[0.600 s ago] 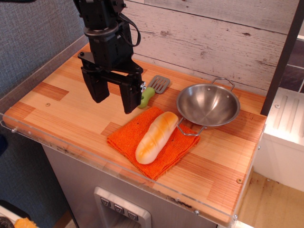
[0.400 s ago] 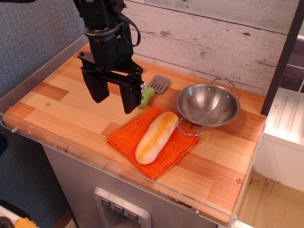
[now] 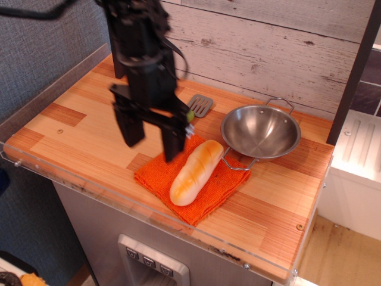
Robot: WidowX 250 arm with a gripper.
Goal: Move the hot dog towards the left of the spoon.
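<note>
My gripper grabs the bread [image 3: 197,172] near its end farther from the pan next, to move it over beside the spatula [image 3: 200,106].
The bread [image 3: 196,171], a glossy cream roll with an orange-tan top, lies diagonally on an orange cloth [image 3: 191,177] near the table's front. The spatula [image 3: 200,106], a grey slotted head with a lime-green handle, lies behind the cloth; its handle is mostly hidden by my arm. My black gripper [image 3: 153,144] is open and empty, its fingers pointing down, hovering just left of the bread over the cloth's left corner. The image of the gripper is motion-blurred.
A round steel two-handled bowl [image 3: 261,131] stands right of the spatula, its near handle touching the cloth. The wooden table [image 3: 77,128] has a clear plastic lip along its front edge. A plank wall runs behind; a dark post stands at the right.
My gripper has moved right and toward the front, from beside the spatula's handle to the cloth's left corner close to the bread. The bread, spatula and bowl have not moved.
</note>
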